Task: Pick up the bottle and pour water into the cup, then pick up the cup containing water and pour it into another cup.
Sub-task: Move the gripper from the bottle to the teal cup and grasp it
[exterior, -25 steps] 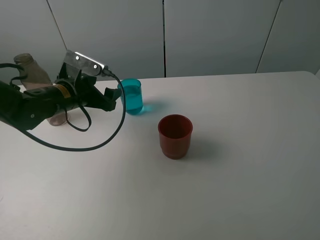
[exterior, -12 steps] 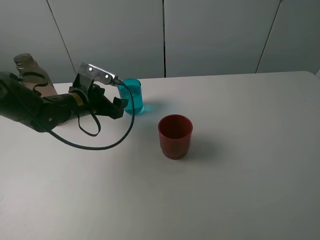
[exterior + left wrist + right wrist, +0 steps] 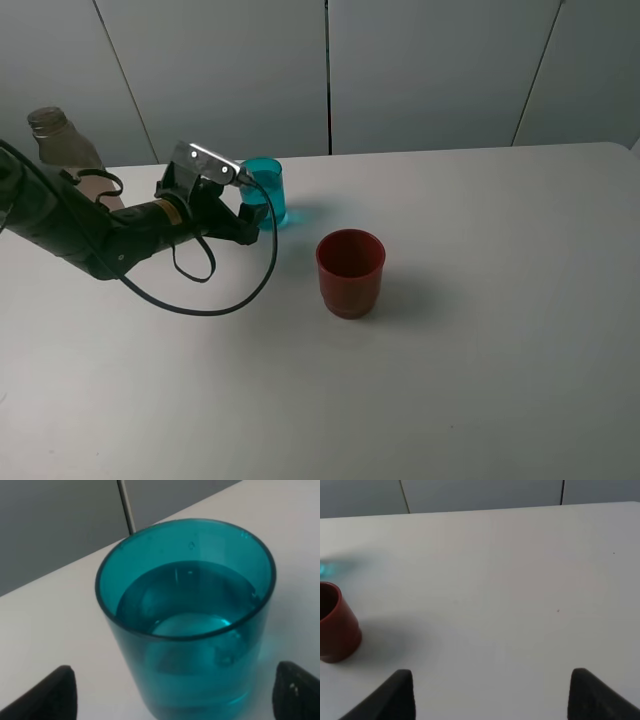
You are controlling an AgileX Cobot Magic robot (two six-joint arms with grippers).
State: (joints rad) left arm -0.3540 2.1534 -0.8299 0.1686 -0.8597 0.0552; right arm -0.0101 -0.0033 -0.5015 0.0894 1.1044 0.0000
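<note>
My left gripper takes hold of the teal tumbler by its side [image 3: 274, 193] next, which keeps the tumbler's rim free to pour into the red cup [image 3: 350, 272].
The cup [image 3: 266, 189] is a teal tumbler with water in it, standing near the table's back left. My left gripper [image 3: 249, 214] is open right beside it on its left side. In the left wrist view the cup [image 3: 185, 620] fills the picture, and the left gripper [image 3: 173, 695] has one dark fingertip [image 3: 52, 696] on each side of it, not touching. The dark red cup [image 3: 350, 272] stands upright right of and nearer than the teal one, also at the left edge of the right wrist view [image 3: 335, 630]. The bottle [image 3: 58, 143] stands behind the left arm. My right gripper [image 3: 487, 695] is open over bare table.
A black cable [image 3: 215, 290] loops from the left arm down onto the white table [image 3: 480, 330]. A grey panelled wall [image 3: 420, 70] runs along the table's far edge.
The left arm has reached to the right and lowered, bringing its open gripper up against the teal cup. Both cups and the bottle stay where they were.
</note>
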